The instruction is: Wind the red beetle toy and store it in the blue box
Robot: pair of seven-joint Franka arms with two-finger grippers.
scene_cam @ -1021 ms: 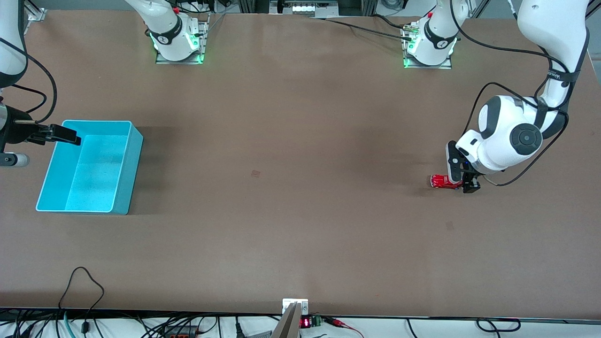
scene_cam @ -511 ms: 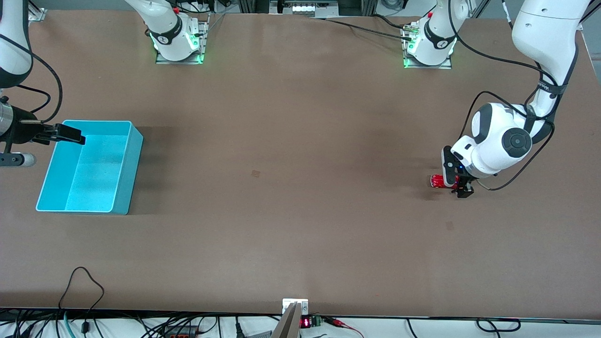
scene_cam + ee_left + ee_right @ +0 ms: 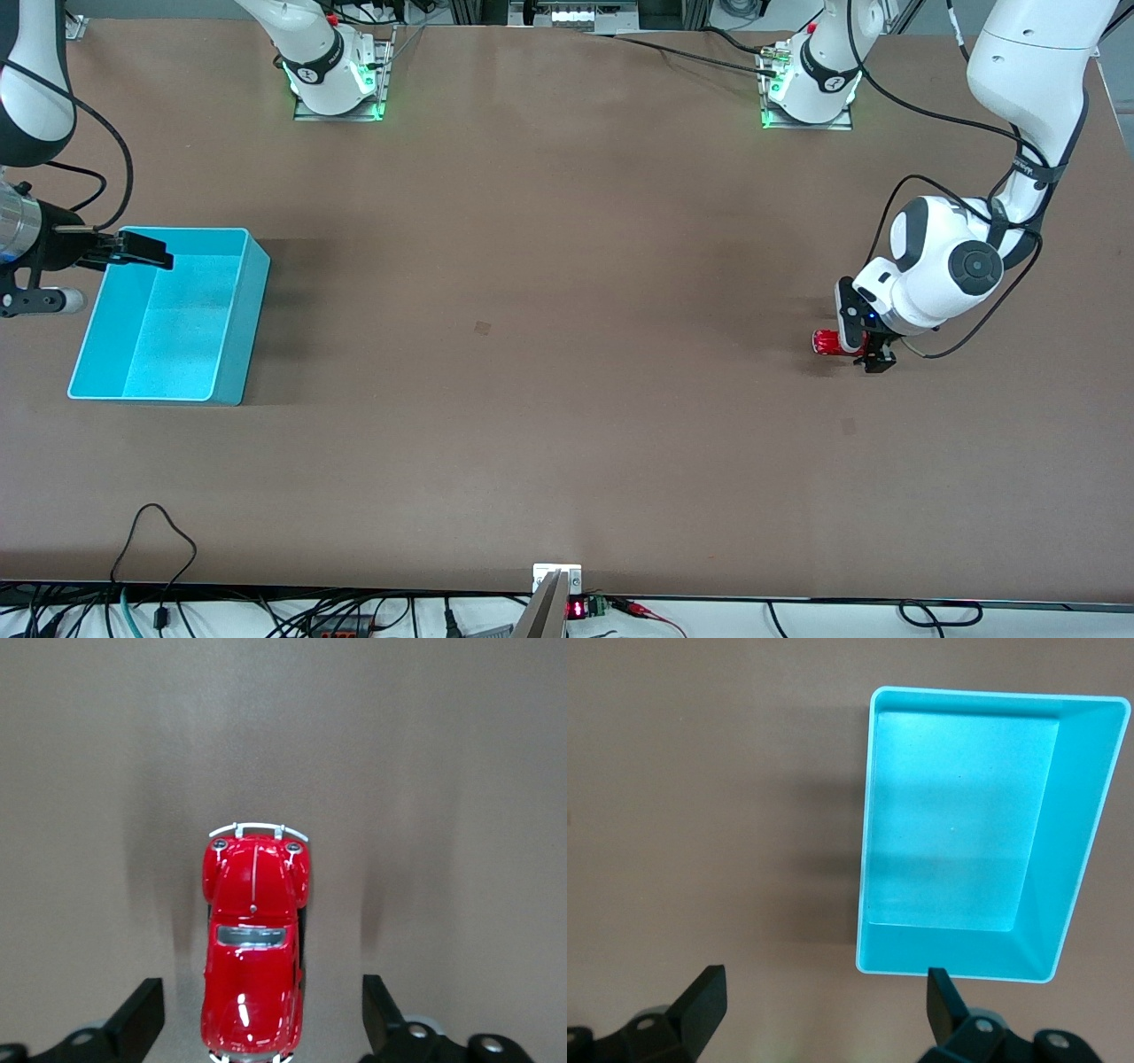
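I need to grab the red beetle toy next with my left gripper by the rear half of its body (image 3: 248, 1010), so that I can wind it.
The red beetle toy (image 3: 828, 342) stands on the table near the left arm's end. In the left wrist view the toy (image 3: 252, 943) lies between the two black fingers, with a gap on each side. My left gripper (image 3: 868, 346) is open and low around the toy's rear end. The blue box (image 3: 230, 354) sits at the right arm's end, empty inside. My right gripper (image 3: 142, 251) is open and empty, held in the air over the box's rim at the edge toward the arms' bases. The right wrist view shows the box (image 3: 1081, 859) from above.
The brown table (image 3: 549, 310) stretches bare between toy and box. The two arm bases (image 3: 337, 84) stand along the table's edge farthest from the front camera. Cables hang along the nearest edge.
My left gripper has shifted a little along the toy and come lower around it. My right gripper has drifted slightly farther over the box's rim.
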